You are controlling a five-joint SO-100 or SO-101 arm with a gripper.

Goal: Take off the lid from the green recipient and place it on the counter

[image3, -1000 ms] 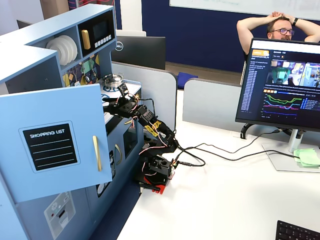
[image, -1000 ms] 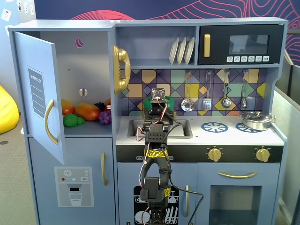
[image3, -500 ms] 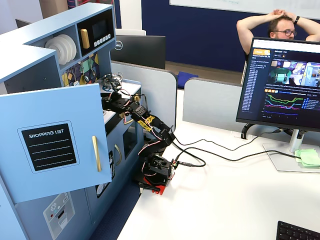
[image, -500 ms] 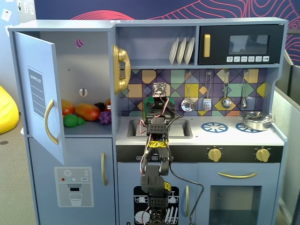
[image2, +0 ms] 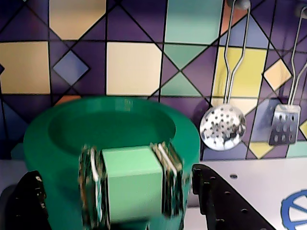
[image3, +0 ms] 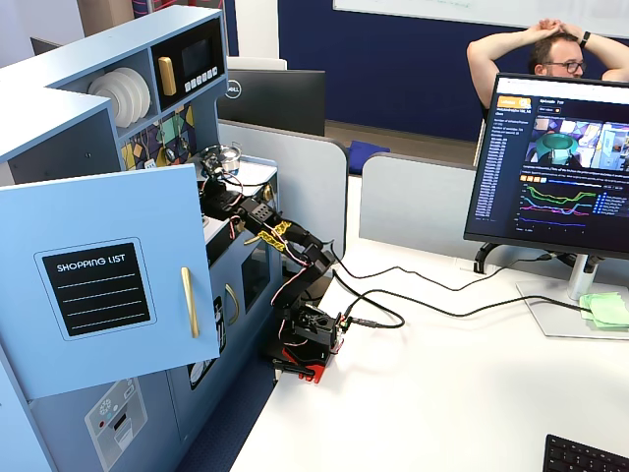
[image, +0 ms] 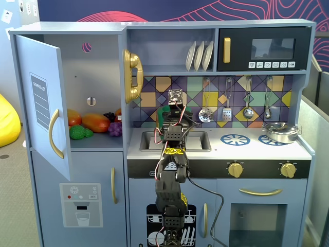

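Observation:
I next need to grab the lid's blocky knob to take the lid off the green recipient (image: 161, 117).
In the wrist view the green recipient (image2: 57, 143) fills the middle: a dark-green pot with a wide rim and a light green block at the front. Its top is a sunken dark-green round face. I cannot pick out the lid or its knob there. My gripper (image2: 116, 172) is open, with the black fingers (image2: 223, 201) on either side of the pot and apart from it. The pot stands in the sink recess. In a fixed view the arm (image: 172, 154) hides the pot, and the gripper (image: 175, 116) is above the sink recess (image: 198, 140).
A silver pan (image: 280, 132) sits on the right burner ring. Utensils (image: 226, 105) hang on the tiled back wall close behind the pot. The fridge door (image: 43, 103) stands open at the left. Another fixed view shows the arm's base (image3: 310, 339) on a white desk.

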